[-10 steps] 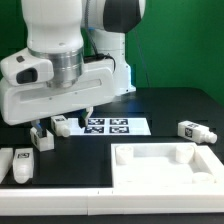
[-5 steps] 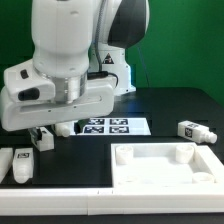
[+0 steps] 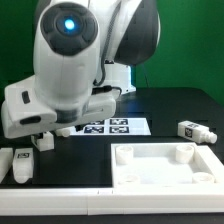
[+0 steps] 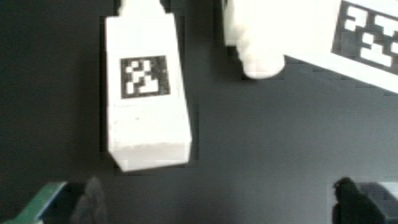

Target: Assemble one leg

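The robot's fingers don't reach the leg's near end point(image 3: 43, 144) yet, so they would miss if they closed now. The gripper should move toward that end first and then close on it.
A leg point(image 4: 143, 85), a small white block with a square tag, lies on the black table under my gripper point(image 4: 210, 205). The gripper is open and empty, with its dark fingertips point(image 4: 54, 200) short of the leg's near end and not touching it. In the exterior view this leg point(image 3: 42, 138) lies just under my hand, whose gripper point(image 3: 38, 126) is mostly hidden by the hand body. A second leg point(image 4: 249, 40) lies beside it, next to the marker board point(image 4: 365, 35); it also shows in the exterior view point(image 3: 66, 128).
Two more legs point(image 3: 22, 166) lie at the exterior view's front left and one point(image 3: 193, 130) at the right. The large white panel point(image 3: 150, 180) with raised rims lies at the front right. The marker board point(image 3: 110, 126) is behind the middle.
The arm has swung forward over the left legs and the hand has turned and shifted a little. No leg has moved.
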`<state>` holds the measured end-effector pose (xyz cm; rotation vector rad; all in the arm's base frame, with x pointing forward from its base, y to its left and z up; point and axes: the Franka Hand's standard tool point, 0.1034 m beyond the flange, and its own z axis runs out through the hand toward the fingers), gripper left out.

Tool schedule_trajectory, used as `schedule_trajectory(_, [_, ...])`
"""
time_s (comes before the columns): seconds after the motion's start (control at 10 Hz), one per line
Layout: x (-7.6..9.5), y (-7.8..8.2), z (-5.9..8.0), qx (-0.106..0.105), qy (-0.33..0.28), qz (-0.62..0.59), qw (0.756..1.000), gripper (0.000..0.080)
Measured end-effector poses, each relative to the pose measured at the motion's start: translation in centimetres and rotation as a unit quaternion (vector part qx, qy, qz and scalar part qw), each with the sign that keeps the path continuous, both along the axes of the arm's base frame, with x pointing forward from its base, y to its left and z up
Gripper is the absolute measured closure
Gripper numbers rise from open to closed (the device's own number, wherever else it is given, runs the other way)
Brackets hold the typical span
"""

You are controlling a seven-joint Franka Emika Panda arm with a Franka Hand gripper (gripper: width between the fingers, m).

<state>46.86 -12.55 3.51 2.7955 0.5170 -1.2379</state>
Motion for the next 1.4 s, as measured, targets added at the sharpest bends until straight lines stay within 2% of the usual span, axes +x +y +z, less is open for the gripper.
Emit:
schedule_trajectory(0.1, [0.0, -1.9, -0.2, -0.001, 0.011, 0.015, 1.000, 0.0151])
schedule_trajectory(0.2, [0.0, -3.5, 0.4, -0.009, 0.006, 0.015, 1.000, 0.0151])
schedule_trajectory(0.3, [0.0, -3.8, 0.6, -0.020, 0.001, 0.017, 1.000, 0.0151])
schedule_trajectory(0.7, [0.0, -3.7, 0.5, -0.020, 0.001, 0.019, 1.000, 0.0151])
schedule_trajectory(0.8, [-0.2, -3.6, 0.2, -0.030, -0.001, 0.010, 0.999, 0.0151])
schedule_trajectory(0.9, [-1.5, -3.2, -0.8, -0.049, 0.001, -0.006, 0.999, 0.0151])
schedule_trajectory(1.1, [-2.9, -3.5, -2.1, -0.047, 0.004, -0.006, 0.999, 0.0151])
schedule_trajectory(1.4, [-2.3, -3.2, -2.1, -0.051, 0.002, -0.003, 0.999, 0.0151])
